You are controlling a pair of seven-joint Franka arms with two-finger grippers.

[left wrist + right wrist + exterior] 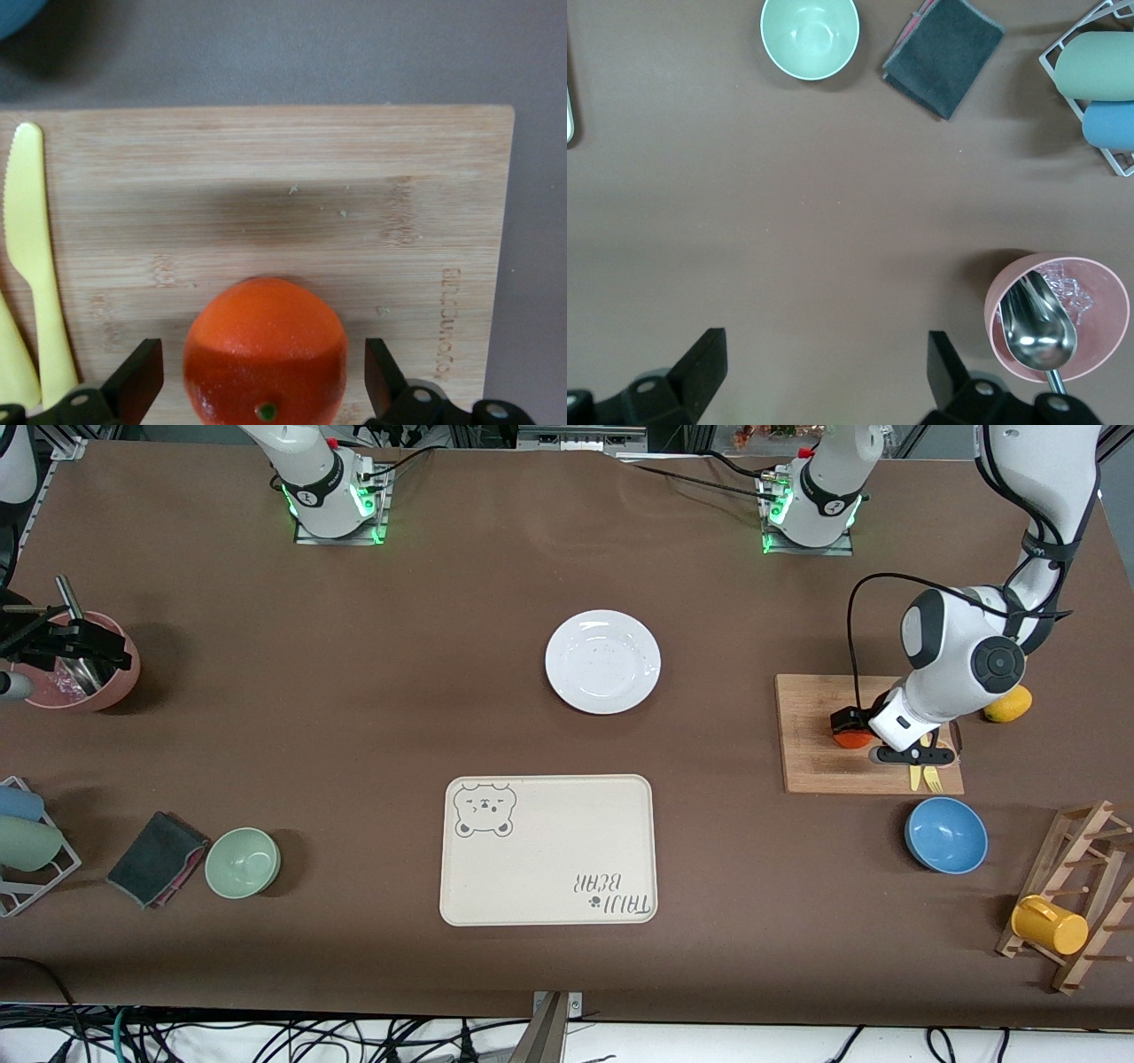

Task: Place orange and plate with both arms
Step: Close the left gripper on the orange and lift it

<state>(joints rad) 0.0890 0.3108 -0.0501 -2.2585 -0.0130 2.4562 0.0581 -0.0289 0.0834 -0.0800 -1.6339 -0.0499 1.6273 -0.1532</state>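
Note:
My left gripper's fingertips are beside the orange [850, 737], low over the cutting board, so it is now time to close my left gripper on the orange.
The orange [850, 737] sits on a wooden cutting board [815, 766] toward the left arm's end of the table. My left gripper [861, 735] is open and low around it; in the left wrist view the orange [264, 350] lies between the two fingers [137, 379] with gaps on both sides, at the left gripper [264, 382]. The white plate [602, 662] lies bare at mid-table. My right gripper [66, 645] is open and empty above the table by a pink bowl [89, 677]; the right wrist view shows it [828, 372] over bare brown table.
A cream bear tray [547, 850] lies nearer the camera than the plate. A yellow knife [35, 257] lies on the board, with a lemon [1008, 704] and a blue bowl [946, 834] close by. A green bowl [810, 35], grey cloth [943, 55], cup rack [1099, 80] and wooden mug rack [1076, 895] stand around.

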